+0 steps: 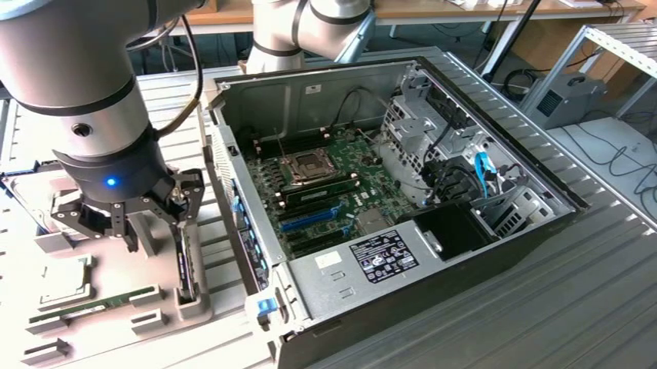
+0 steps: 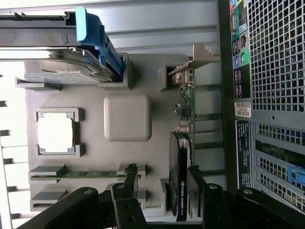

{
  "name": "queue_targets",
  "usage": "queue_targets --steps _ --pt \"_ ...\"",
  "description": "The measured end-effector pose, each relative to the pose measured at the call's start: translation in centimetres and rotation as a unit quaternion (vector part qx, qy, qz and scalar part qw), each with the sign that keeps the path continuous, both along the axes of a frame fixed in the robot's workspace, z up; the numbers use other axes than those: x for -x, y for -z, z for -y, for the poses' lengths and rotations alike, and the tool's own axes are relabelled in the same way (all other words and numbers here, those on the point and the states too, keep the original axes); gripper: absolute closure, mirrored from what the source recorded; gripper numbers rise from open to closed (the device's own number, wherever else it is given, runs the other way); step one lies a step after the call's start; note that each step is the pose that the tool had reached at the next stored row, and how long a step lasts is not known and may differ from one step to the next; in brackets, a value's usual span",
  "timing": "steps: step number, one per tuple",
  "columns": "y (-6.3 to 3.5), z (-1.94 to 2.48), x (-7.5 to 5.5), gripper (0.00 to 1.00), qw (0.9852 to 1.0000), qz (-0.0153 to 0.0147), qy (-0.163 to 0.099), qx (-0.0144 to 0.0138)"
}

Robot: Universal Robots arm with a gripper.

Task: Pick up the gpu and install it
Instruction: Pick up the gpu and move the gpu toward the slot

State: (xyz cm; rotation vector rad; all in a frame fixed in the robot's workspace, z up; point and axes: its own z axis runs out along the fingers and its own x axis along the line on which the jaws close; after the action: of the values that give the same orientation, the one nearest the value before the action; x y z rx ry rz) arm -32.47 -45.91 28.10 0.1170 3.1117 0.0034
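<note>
My gripper needs to go lower before it closes on the card. My fingers stop above the card's black end over the grey holder tray in the wrist view.
The gpu is a thin black card with a green board and a silver bracket at one end. It stands on edge in a slot of the grey holder tray. In the exterior view the gpu is at the tray's edge nearest the computer case. My gripper hangs low over that slot, open. In the wrist view the gripper straddles the card's black end. One finger is close beside the card, and the other finger stands well apart from it.
The tray also holds a green memory stick, a processor and a hard drive in a blue caddy. The open case lies on its side with the motherboard, blue slots and power supply showing.
</note>
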Motion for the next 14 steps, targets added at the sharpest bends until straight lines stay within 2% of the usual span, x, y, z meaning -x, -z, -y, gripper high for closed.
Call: queue_targets --steps 6,10,14 --pt "0.38 0.00 -0.1 0.46 1.0000 0.0000 0.000 0.0018" --pt "1.02 0.00 -0.8 0.46 1.0000 0.0000 0.000 0.0060" --pt "1.34 -0.01 -1.3 0.46 1.0000 0.0000 0.000 0.0080"
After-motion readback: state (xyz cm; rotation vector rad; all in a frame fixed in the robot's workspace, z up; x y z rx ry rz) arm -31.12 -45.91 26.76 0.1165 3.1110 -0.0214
